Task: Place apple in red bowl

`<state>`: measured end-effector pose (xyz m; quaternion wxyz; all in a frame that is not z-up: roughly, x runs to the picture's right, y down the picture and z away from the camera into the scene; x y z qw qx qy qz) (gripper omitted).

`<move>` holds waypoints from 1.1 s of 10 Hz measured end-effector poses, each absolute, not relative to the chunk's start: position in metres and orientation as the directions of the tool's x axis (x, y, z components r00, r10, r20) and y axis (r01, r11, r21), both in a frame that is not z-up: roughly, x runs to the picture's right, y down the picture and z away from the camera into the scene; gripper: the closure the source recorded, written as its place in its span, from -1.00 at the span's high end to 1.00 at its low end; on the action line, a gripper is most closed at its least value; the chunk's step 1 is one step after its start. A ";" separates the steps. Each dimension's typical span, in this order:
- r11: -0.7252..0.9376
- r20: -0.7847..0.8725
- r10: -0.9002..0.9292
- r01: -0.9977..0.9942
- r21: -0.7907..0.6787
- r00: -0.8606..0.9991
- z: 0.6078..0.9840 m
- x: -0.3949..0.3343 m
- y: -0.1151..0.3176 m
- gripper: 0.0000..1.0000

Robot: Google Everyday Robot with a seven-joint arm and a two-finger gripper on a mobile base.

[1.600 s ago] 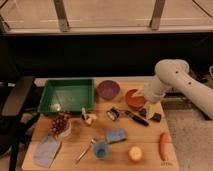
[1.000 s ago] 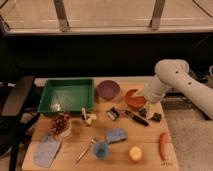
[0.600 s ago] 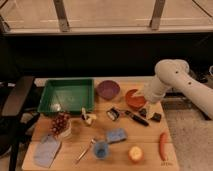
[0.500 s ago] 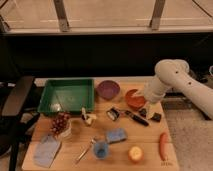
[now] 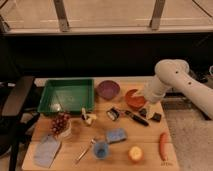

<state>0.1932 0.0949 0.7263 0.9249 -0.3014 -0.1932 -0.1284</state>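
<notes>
The apple (image 5: pixel 135 154) should go in the red bowl (image 5: pixel 133 99), so my gripper will grab it by its round sides next.
The apple (image 5: pixel 135 154), small and yellow-orange, lies near the front edge of the wooden table, right of centre. The red bowl (image 5: pixel 133 99) sits at the back right, partly covered by my white arm. My gripper (image 5: pixel 150 114) hangs well above the table, just in front of and to the right of the red bowl, its two white fingers apart and nothing between them. The apple is well in front of the gripper, closer to the camera.
A purple bowl (image 5: pixel 108 89) is left of the red bowl. Also on the table are a green tray (image 5: pixel 66 95), a carrot (image 5: pixel 163 145), a blue cup (image 5: pixel 100 149), a blue sponge (image 5: pixel 116 135), grapes (image 5: pixel 60 122), a black-handled tool (image 5: pixel 133 116) and a blue cloth (image 5: pixel 46 150).
</notes>
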 end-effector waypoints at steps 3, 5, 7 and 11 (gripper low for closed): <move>0.785 0.435 -0.121 0.354 -0.508 0.892 0.726 0.193 0.095 0.55; 0.785 0.433 -0.124 0.356 -0.507 0.893 0.726 0.193 0.095 0.55; 0.753 0.451 -0.177 0.415 -0.510 0.875 0.722 0.192 0.100 0.55; 0.678 0.507 -0.285 0.545 -0.493 0.813 0.695 0.178 0.160 0.55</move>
